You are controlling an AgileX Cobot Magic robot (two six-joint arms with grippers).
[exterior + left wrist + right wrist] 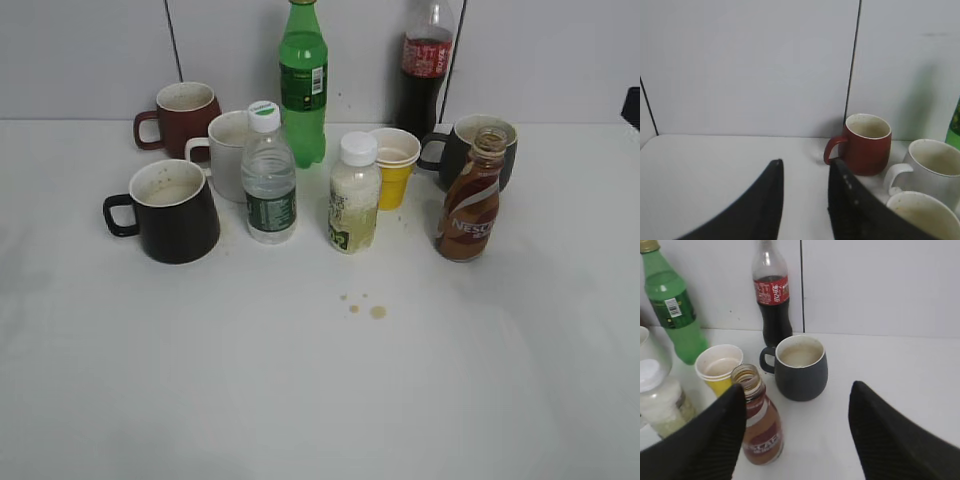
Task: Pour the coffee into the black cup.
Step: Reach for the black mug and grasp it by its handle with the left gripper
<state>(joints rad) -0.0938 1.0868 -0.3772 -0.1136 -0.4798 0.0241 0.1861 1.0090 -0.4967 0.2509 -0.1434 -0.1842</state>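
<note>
The black cup should be held ready for the coffee point(467, 210). I need to pick up the cup by its handle point(117, 214) with my left gripper next.
The brown coffee bottle point(469, 200) stands uncapped on the right of the table, in front of a dark grey mug point(476, 148). The black cup point(171, 212) stands at the left with its handle pointing left and a pale inside. Only a tip of my right gripper shows in the exterior view. In the right wrist view my right gripper point(797, 390) is open wide and empty, above and in front of the coffee bottle point(760, 432), which lies by its left finger. My left gripper point(805, 167) is open and empty, left of the mugs. The black cup's rim point(922, 215) shows at the bottom right of the left wrist view.
A red mug point(183, 116) and a white mug point(232, 152) stand behind the black cup. A water bottle point(268, 178), a green bottle point(303, 85), a white-capped juice bottle point(354, 195), a yellow paper cup point(394, 165) and a cola bottle point(424, 70) fill the middle. Brown drops point(366, 306) lie on the table.
</note>
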